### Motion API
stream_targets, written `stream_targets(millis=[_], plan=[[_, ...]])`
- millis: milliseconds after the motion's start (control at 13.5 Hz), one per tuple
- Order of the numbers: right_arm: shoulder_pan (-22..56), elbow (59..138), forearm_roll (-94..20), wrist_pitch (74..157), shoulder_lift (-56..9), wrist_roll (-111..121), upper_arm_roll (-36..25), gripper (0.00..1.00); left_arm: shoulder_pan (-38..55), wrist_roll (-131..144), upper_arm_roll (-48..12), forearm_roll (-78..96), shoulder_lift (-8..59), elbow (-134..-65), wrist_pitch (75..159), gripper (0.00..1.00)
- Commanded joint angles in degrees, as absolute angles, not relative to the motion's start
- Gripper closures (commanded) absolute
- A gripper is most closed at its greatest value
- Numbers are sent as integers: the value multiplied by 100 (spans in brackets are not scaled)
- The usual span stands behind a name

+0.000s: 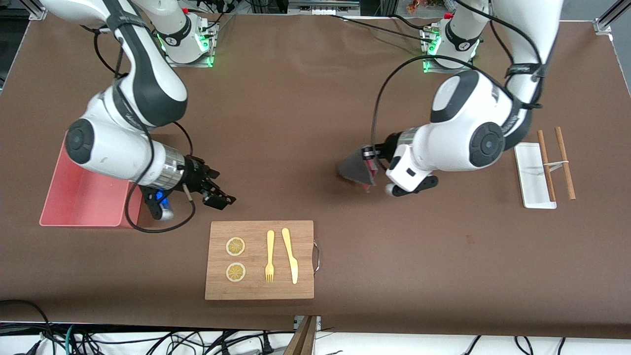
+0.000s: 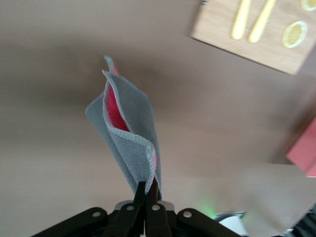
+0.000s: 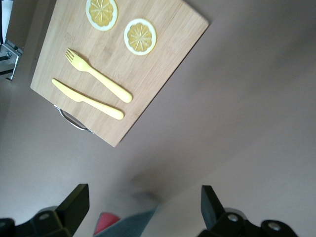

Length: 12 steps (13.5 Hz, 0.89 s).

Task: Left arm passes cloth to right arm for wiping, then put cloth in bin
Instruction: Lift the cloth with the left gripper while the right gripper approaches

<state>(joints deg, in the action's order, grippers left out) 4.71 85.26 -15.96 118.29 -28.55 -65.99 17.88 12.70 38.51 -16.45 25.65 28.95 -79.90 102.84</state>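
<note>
Next, my right gripper reaches the cloth and grabs its free hanging end (image 1: 349,169) (image 3: 139,220), since my left gripper's fingers are shut over one edge.
My left gripper (image 1: 369,159) is shut on one edge of the dark grey cloth (image 1: 355,167) and holds it up over the bare table middle. In the left wrist view the cloth (image 2: 126,128) hangs folded from the closed fingertips (image 2: 148,190), with its red-pink underside showing. My right gripper (image 1: 219,195) is open and empty, over the table between the pink bin (image 1: 84,197) and the wooden board, well apart from the cloth. In the right wrist view its fingers (image 3: 74,202) stand wide apart, and a tip of the cloth (image 3: 131,224) shows farther off between them.
A wooden board (image 1: 260,260) carries two lemon slices (image 1: 235,246), a yellow fork (image 1: 269,256) and a yellow knife (image 1: 291,255), nearer the front camera. A narrow white tray (image 1: 533,175) and two wooden sticks (image 1: 564,162) lie toward the left arm's end.
</note>
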Motion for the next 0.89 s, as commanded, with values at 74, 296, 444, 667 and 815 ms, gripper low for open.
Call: stream_targets(millis=[74,296,444,667,815], plan=[[650,8499,-1679,12356,-3172,-7188,1977,0,1827,4332,-1608,3407,3129,-7761,11405,100],[729,8543,-1679,12516,-3366,-7295,2013,0,1934,4456,-1608,4217,3138,-7761,12206,100],[791,8552,-1679,12638,-3497,-7373,2013,0,1995,4465,-1608,4621,3173,-7761,12470,100],[800,8727,-1679,12972,-3603,-7567,2215,0,2004,4474,-1608,5227,3173,-7761,12647,100],[870,8771,-1679,12999,-3647,-7576,2224,0,2004,4474,-1608,5466,3164,-7778,12647,100]])
